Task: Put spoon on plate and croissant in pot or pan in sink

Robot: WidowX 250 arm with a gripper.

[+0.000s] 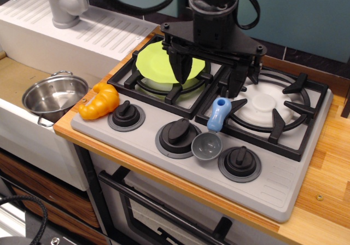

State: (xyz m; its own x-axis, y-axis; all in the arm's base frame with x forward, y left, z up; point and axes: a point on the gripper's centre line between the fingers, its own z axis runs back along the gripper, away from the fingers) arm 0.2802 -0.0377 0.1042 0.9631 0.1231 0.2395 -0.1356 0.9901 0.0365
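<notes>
The gripper next needs to hold the spoon by its light-blue handle (pixel 220 112) to put it on the lime-green plate (pixel 158 62).
The spoon (pixel 212 131) lies on the stove's grey front panel between two knobs, grey bowl toward the front, light-blue handle pointing back. The lime-green plate (pixel 158 62) sits on the left burner grate. The orange croissant (pixel 100 102) lies at the stove's front-left corner, next to the sink. The shiny steel pot (pixel 53 95) stands empty in the sink (pixel 16 81). My gripper (pixel 209 75) hangs over the middle of the stove, just behind the spoon, fingers apart and empty; one finger is over the plate's right edge.
Three black knobs (pixel 178 131) line the stove's front panel around the spoon. A grey faucet (pixel 64 4) and ribbed white drainboard (pixel 104 29) are at the back left. The right burner (pixel 268 105) has a black grate. Wooden counter (pixel 328 163) lies right.
</notes>
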